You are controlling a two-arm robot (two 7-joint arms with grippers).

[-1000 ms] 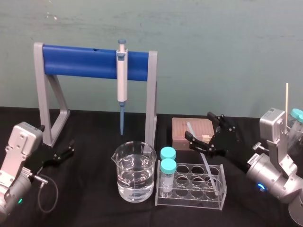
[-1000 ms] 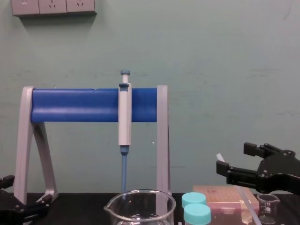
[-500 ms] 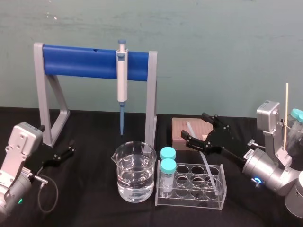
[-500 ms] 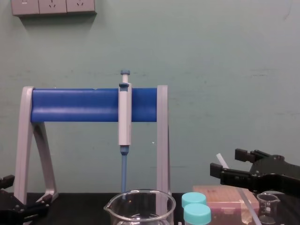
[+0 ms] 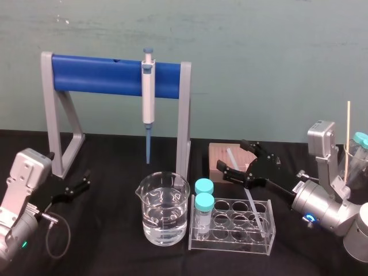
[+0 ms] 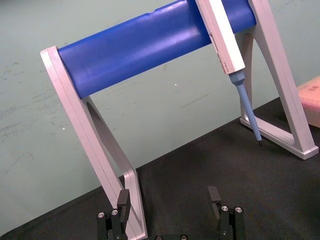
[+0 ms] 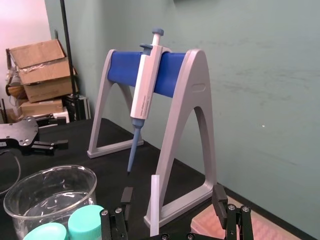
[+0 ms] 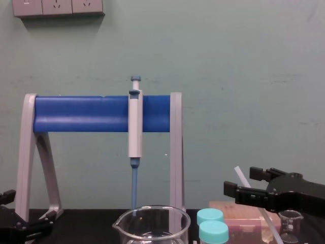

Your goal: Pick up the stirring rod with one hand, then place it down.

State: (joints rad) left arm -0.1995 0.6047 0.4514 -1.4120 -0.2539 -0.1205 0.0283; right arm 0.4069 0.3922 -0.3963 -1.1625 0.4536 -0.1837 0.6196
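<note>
The right gripper will next grab the stirring rod by its upper part, because the lower part of the rod stands in the clear tube rack.
The stirring rod is a translucent white rod leaning in the clear test tube rack, its top tilted back toward the pink box. My right gripper is open and straddles the rod's upper part. In the right wrist view the rod stands between the two fingers, nearer one of them, with gaps on both sides. In the chest view the rod's tip sticks up by the right gripper. My left gripper rests open at the far left, by the stand's foot.
A white and blue pipette hangs on the blue-barred stand. A glass beaker of water stands left of the rack, which holds two teal-capped tubes. A pink box and a small beaker lie behind the right gripper.
My right gripper has moved lower and to the left, bringing its open fingers around the rod's upper part. The rod and the left arm have not moved.
</note>
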